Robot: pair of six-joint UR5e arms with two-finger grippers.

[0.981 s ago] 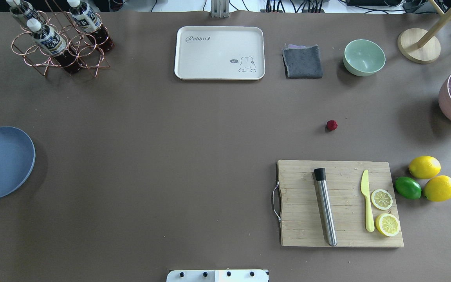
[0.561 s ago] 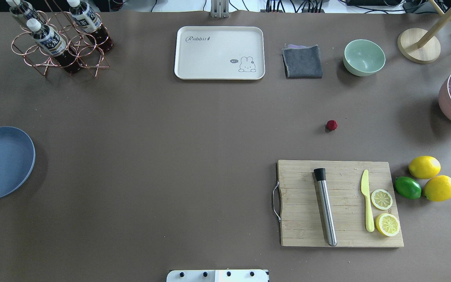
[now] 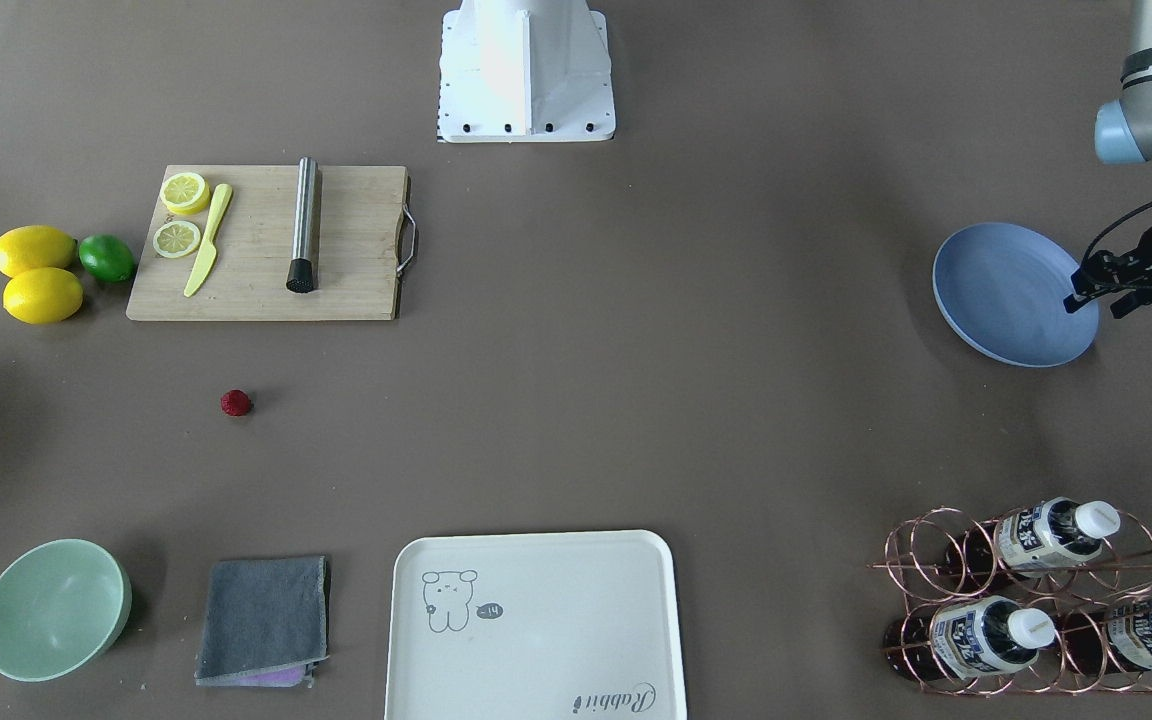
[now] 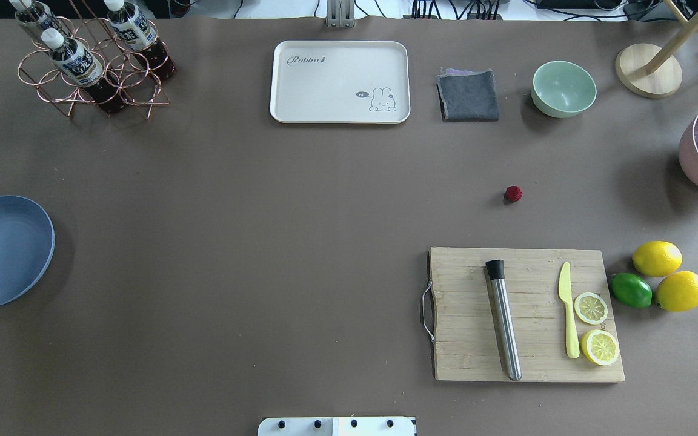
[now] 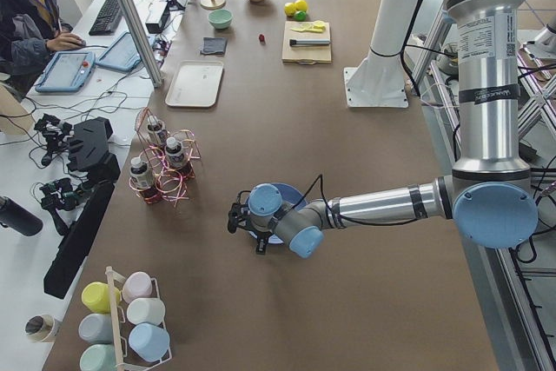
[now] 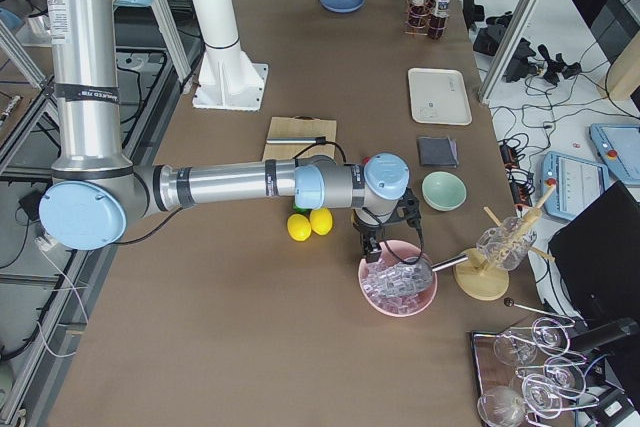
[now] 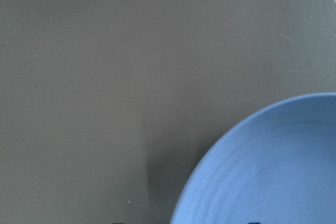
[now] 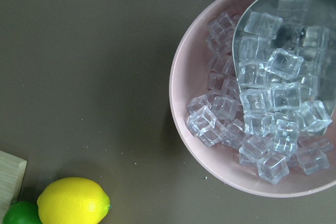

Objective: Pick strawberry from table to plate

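The blue-grey plate is far wider than my left gripper's open fingers, so my left gripper will pinch the plate by its thin raised rim (image 3: 1082,269) next.
The strawberry (image 4: 513,194) is a tiny dark red berry lying alone on the brown table (image 4: 276,242), right of centre and just beyond the cutting board; it also shows in the front view (image 3: 235,403). The blue-grey plate (image 4: 3,251) sits at the table's far left edge with nothing on it. My left gripper (image 3: 1096,300) hovers over the plate's (image 3: 1006,295) outer rim, open, nothing between its fingers. My right gripper (image 6: 372,242) hangs at the far right by the pink ice bowl, a long way from the berry; it is open and empty.
A wooden cutting board (image 4: 464,315) carries a steel muddler, a yellow knife and lemon slices. Two lemons (image 4: 657,258) and a lime (image 4: 631,290) lie beside it. A pink bowl of ice (image 8: 194,103), green bowl (image 4: 563,88), grey cloth (image 4: 468,95), cream tray (image 4: 339,82) and bottle rack (image 4: 91,66) line the back.
A small black tip of my left gripper has come into the overhead view at the left edge, over the plate. The strawberry and everything else lie where they were.
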